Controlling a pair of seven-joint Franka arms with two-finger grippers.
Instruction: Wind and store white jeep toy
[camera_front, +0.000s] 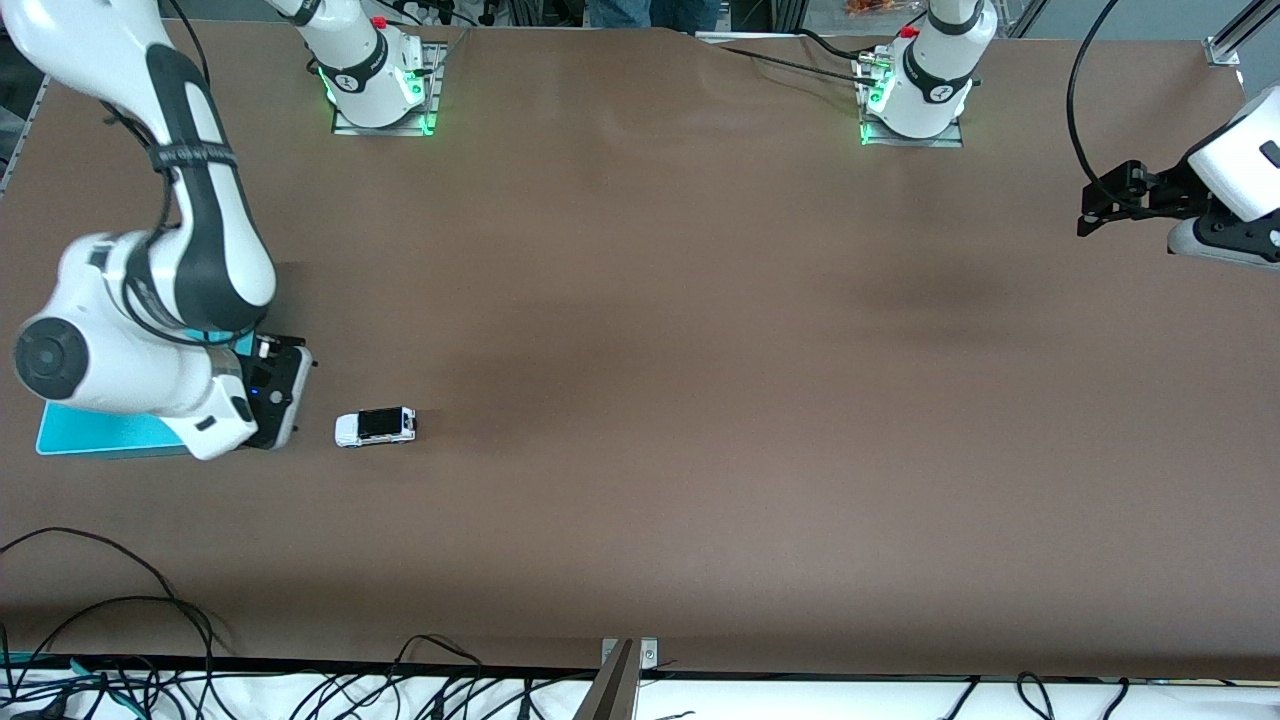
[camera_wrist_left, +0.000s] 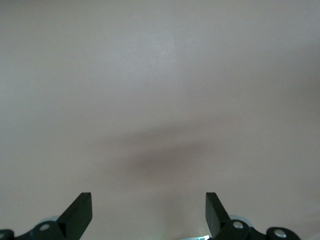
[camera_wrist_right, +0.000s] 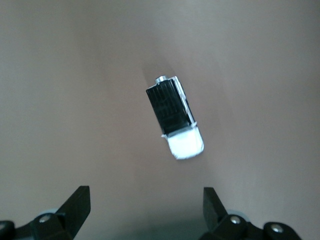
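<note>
The jeep should go into the cyan bin (camera_front: 100, 432) for storage, so my right gripper should next grab the white jeep toy by its sides along the black roof (camera_front: 384, 439).
The white jeep toy (camera_front: 375, 427), with its black roof, stands on the brown table toward the right arm's end. It also shows in the right wrist view (camera_wrist_right: 176, 117), a little ahead of the open fingers. My right gripper (camera_wrist_right: 146, 200) is open and empty; in the front view it (camera_front: 283, 398) hangs just beside the jeep, between the jeep and the cyan bin (camera_front: 100, 432). The right arm hides most of the bin. My left gripper (camera_front: 1105, 200) waits open and empty over the left arm's end of the table, and its own view (camera_wrist_left: 149, 207) shows only bare table.
Brown table cover (camera_front: 700, 400) spans the whole work area. Cables (camera_front: 120, 620) lie along the table edge nearest the front camera. The arm bases (camera_front: 380, 80) stand at the edge farthest from that camera.
</note>
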